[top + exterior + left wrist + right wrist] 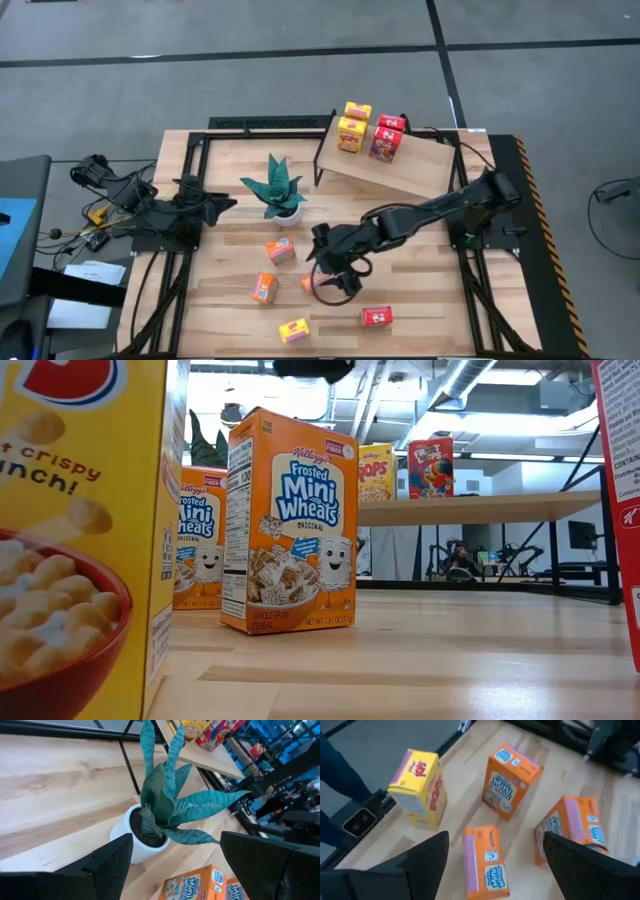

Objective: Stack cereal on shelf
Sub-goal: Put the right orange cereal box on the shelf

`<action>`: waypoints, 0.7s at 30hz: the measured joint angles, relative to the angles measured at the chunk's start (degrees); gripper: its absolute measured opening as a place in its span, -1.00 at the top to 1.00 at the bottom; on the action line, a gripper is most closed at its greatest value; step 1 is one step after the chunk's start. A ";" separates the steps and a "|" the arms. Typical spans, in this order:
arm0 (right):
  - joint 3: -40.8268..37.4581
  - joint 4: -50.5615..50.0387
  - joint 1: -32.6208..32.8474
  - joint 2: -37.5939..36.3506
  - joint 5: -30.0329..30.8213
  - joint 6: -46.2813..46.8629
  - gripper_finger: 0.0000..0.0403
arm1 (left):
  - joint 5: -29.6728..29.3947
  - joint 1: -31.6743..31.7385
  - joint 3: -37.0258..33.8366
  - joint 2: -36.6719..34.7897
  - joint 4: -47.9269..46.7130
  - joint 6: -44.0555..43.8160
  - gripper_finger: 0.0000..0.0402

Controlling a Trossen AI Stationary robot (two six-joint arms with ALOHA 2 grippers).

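I should next grab the orange cereal box by its broad front and back with my right gripper to stack it on the shelf (420, 170).
The shelf (420, 170) stands at the table's far right and carries two yellow cereal boxes (352, 128) and two red ones (387, 138). On the tabletop are three orange boxes (280, 250) (264, 288) (306, 283), a yellow box (294, 330) and a red box (376, 317). My right gripper (335, 280) hangs open over the middle of the table. In the right wrist view its fingers stand on either side of an orange box (485, 867) that stands upright, and they do not touch it. My left gripper (225, 203) waits open at the left, pointing at the plant.
A teal spiky plant in a white pot (278, 192) stands left of the shelf, close in front of my left gripper (176, 840). In the low view, a yellow box (80, 540) and a red box (620, 500) stand near the table's near edge. Black frame rails run along both sides.
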 joint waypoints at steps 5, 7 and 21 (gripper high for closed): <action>2.66 -1.20 0.44 4.52 -0.19 1.55 -0.68 | -0.05 0.00 0.00 0.58 -0.37 0.90 -0.46; 2.73 -1.73 0.50 5.41 -0.19 2.78 -0.68 | 0.03 0.00 0.00 0.68 -0.58 1.03 -0.46; 2.69 -7.99 0.44 11.15 1.69 6.29 -0.66 | -0.22 -0.02 0.00 0.63 -1.19 3.56 -0.46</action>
